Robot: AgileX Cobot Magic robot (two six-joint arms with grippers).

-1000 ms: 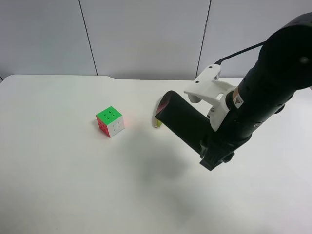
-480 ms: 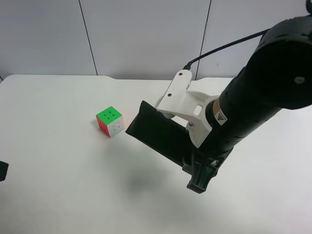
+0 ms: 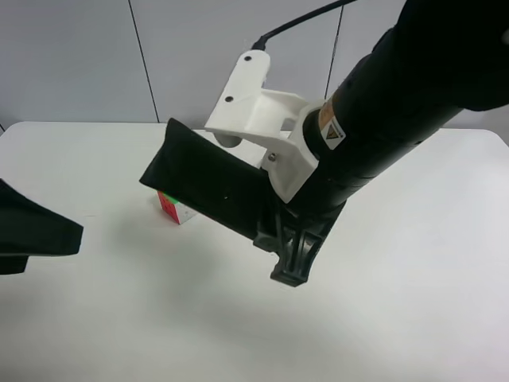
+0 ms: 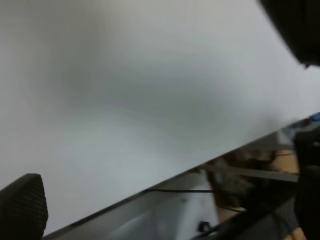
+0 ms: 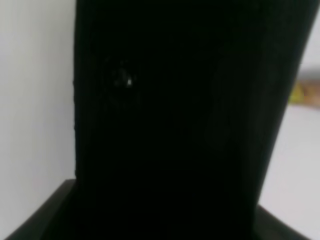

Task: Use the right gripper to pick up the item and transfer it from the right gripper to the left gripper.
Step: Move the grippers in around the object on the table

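The left gripper will next take over from the right gripper by grabbing the flat black soft case by its loose end.
The item, a flat black soft case [image 3: 208, 181], hangs in the air above the table, gripped at one end by my right gripper [image 3: 270, 224], which is shut on it. This is the thick black arm with the white bracket [image 3: 258, 107] and orange sticker [image 3: 330, 127], at the exterior high view's right. The case fills the right wrist view [image 5: 175, 120]. My left gripper [image 3: 36, 232] reaches in from the exterior high view's left edge, apart from the case. In the left wrist view its gripper [image 4: 165, 200] shows two dark fingers set far apart, with nothing between them.
A multicoloured puzzle cube [image 3: 175, 209] sits on the white table [image 3: 413, 318], mostly hidden behind the raised case. A blurred yellow patch [image 5: 306, 93] shows beside the case in the right wrist view. The table's edge [image 4: 165, 182] shows in the left wrist view.
My right arm has lifted the case and carried it toward the exterior high view's left, over the cube. My left gripper has come further in from the left edge.
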